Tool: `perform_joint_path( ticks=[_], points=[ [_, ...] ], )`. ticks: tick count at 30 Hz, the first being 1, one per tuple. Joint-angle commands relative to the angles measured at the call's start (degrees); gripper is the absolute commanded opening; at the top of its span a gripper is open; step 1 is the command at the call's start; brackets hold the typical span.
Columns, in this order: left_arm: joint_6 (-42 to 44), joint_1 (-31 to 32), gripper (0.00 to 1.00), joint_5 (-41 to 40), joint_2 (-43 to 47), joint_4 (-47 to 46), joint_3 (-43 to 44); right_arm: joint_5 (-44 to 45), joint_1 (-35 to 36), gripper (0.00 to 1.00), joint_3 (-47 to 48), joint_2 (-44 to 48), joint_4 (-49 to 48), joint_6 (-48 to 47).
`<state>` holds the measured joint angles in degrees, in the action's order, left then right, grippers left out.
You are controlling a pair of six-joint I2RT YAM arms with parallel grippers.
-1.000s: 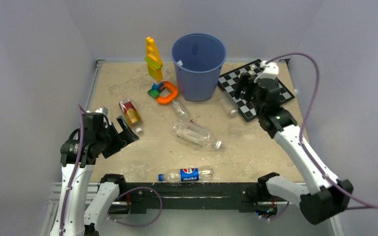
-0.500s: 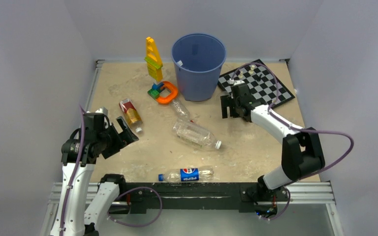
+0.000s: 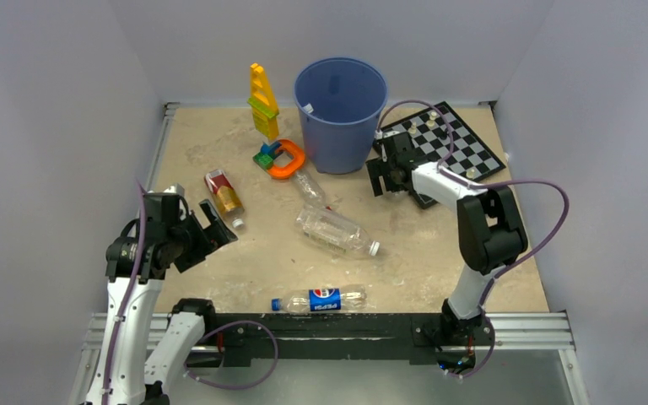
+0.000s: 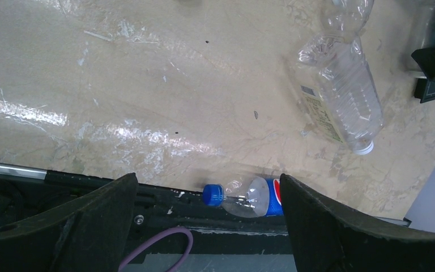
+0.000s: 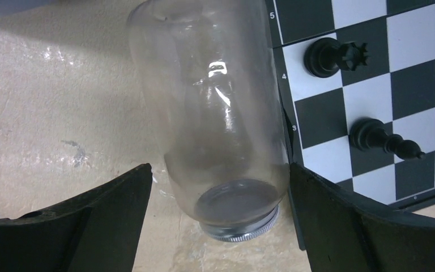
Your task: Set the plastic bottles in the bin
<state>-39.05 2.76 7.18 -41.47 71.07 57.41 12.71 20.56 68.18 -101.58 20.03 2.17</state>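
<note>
The jar's lid end (image 3: 397, 191) (image 5: 230, 190) is between both fingers of the robot's right gripper, so the gripper would hold the jar if it closed now. It should close on the jar now.
The blue bin (image 3: 340, 114) stands at the back middle. A Pepsi bottle (image 3: 321, 299) lies by the near edge. A large clear bottle (image 3: 336, 230) and a small clear bottle (image 3: 310, 187) lie mid-table. A red-labelled bottle (image 3: 224, 194) lies at the left. My right gripper (image 3: 386, 180) is low, right of the bin. In the right wrist view it (image 5: 220, 170) is open, straddling a clear jar with a silver lid (image 5: 226, 124). My left gripper (image 3: 211, 228) is open and empty. In its wrist view (image 4: 207, 181) it hangs above the Pepsi bottle (image 4: 246, 197) and the large clear bottle (image 4: 340, 96).
A chessboard (image 3: 456, 148) with pieces lies at the back right; its edge (image 5: 374, 68) touches the jar's right side. A yellow block tower (image 3: 261, 101) and an orange ring toy (image 3: 285, 159) stand left of the bin. Grey walls enclose the table.
My right arm has swung from above the chessboard down and left to the board's corner by the bin, jaws now around the clear jar. The left arm has not moved.
</note>
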Motion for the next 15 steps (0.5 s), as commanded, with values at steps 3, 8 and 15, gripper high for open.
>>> perform_joint_path(
  ticks=[3, 8, 15],
  points=[
    [-0.86, 0.12, 0.98, -0.26, -1.28, -1.10, 0.52, -2.31, -0.26, 0.87, 1.70, -0.75, -4.13, -1.83],
    [-0.70, 0.16, 0.98, -0.30, -1.33, -1.35, 0.25, -0.78, -0.21, 0.70, 0.22, 0.13, -4.53, 0.27],
    [-0.94, 0.14, 0.98, -0.07, -1.42, -2.20, -0.06, -1.91, -0.25, 0.51, -5.94, 9.46, -4.31, 3.79]
  ],
)
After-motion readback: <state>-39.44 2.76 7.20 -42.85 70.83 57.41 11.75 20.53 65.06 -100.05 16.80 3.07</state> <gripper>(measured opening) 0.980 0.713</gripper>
